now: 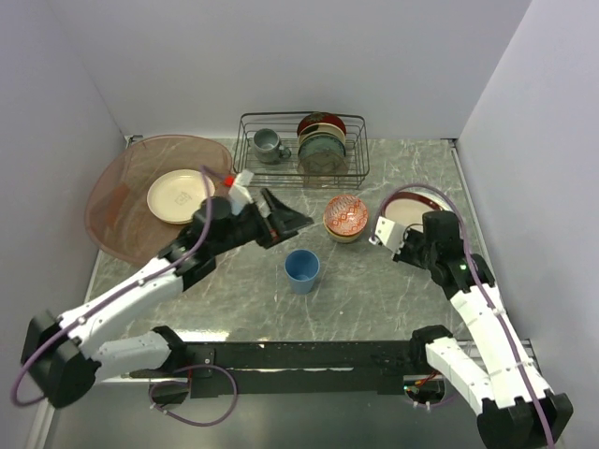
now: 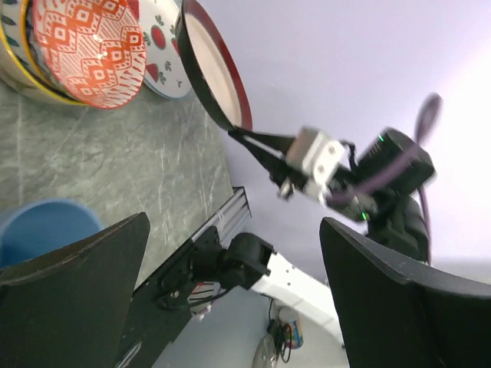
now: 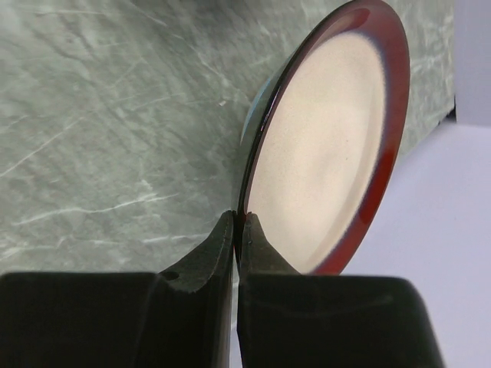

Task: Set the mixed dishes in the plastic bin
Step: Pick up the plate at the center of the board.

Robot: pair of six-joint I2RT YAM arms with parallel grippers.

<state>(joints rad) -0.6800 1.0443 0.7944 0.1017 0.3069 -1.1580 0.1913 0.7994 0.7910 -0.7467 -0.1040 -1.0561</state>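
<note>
The left gripper grips the plate by its free dark red rim (image 1: 393, 197) next, to carry it on into the plastic bin (image 1: 117, 201).
The dark red plate (image 1: 418, 202) with a cream middle is tilted up on edge at the right. My right gripper (image 1: 401, 223) is shut on its near rim, shown close in the right wrist view (image 3: 239, 222) with the plate (image 3: 322, 153) rising past the fingers. The left wrist view shows the plate (image 2: 216, 73) too. My left gripper (image 1: 285, 217) is open and empty above the table, between the plastic bin (image 1: 117, 201) and the red-patterned bowl (image 1: 346, 216). A light-blue cup (image 1: 301, 269) stands in front of it. A pale yellow plate (image 1: 180, 196) lies in the bin.
A black wire rack (image 1: 301, 145) with a grey mug (image 1: 268, 144) and upright dark plates stands at the back. In the left wrist view the red-patterned bowl (image 2: 88, 46) sits in a yellow-rimmed dish beside a strawberry-marked white plate (image 2: 163, 50). Walls close in on both sides.
</note>
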